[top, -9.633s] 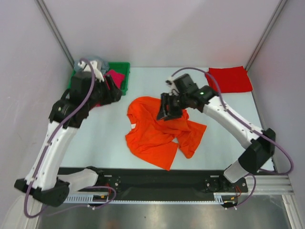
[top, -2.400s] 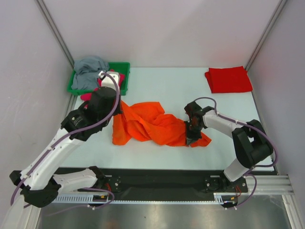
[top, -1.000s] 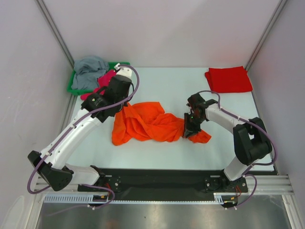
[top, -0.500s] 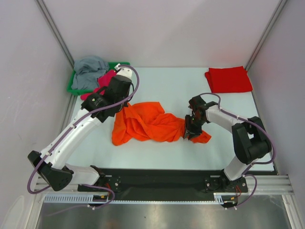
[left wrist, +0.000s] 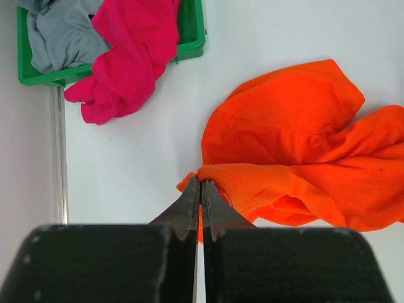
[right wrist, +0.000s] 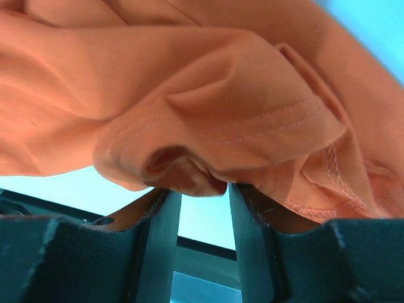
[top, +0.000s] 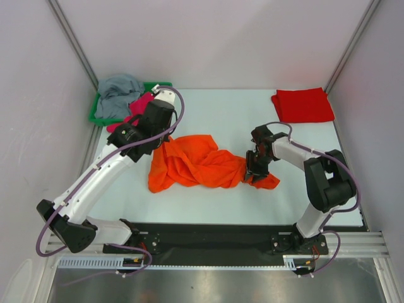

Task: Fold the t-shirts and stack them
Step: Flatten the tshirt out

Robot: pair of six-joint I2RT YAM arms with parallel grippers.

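I should next use my right gripper to pinch the orange t-shirt (top: 202, 165) by its hemmed fold, opposite my left gripper's corner, so that I can spread it for folding.
A crumpled bright orange t-shirt (top: 202, 165) lies mid-table. My left gripper (top: 165, 140) holds its upper left corner; in the left wrist view that gripper (left wrist: 201, 183) is shut on a pinch of the orange t-shirt (left wrist: 297, 145), lifted off the table. My right gripper (top: 252, 173) sits at the shirt's right end. In the right wrist view its jaws stand apart, with a hemmed fold of the orange t-shirt (right wrist: 189, 95) resting across the tips of the right gripper (right wrist: 203, 189). A folded red t-shirt (top: 304, 105) lies at the back right.
A green tray (top: 95, 117) stands at the back left with a grey t-shirt (top: 117, 91) in it. A magenta t-shirt (top: 136, 107) spills over its rim. The left wrist view shows the tray (left wrist: 189, 47), magenta t-shirt (left wrist: 129, 57) and grey t-shirt (left wrist: 63, 38). Walls close in on both sides.
My right gripper's jaws have been closing in on the orange t-shirt's right end over the last second. The left arm keeps its pinch and has not moved.
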